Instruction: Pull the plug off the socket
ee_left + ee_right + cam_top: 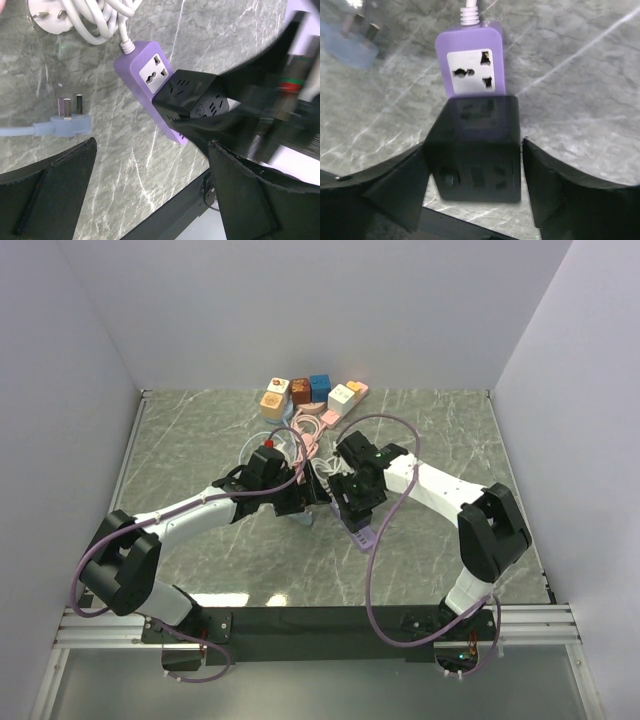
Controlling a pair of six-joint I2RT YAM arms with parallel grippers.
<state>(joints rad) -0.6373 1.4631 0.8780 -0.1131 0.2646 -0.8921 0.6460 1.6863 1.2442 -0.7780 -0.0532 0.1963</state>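
The right gripper grabs the black cube plug across its opposite sides next and leaves the purple power strip free, to pull the plug off.
A purple power strip lies on the grey marble table, also in the right wrist view and the top view. A black cube plug is seated in it, beside a free white socket face; it also shows in the left wrist view. My right gripper straddles the cube, with the left finger against it and a thin gap at the right finger. In the top view my right gripper hides the cube. My left gripper is open and empty over bare table, just left of the strip.
A loose pale blue plug with its cable lies on the table left of the strip. A coil of white cable and a white plug lie behind. Several coloured adapters stand by the back wall.
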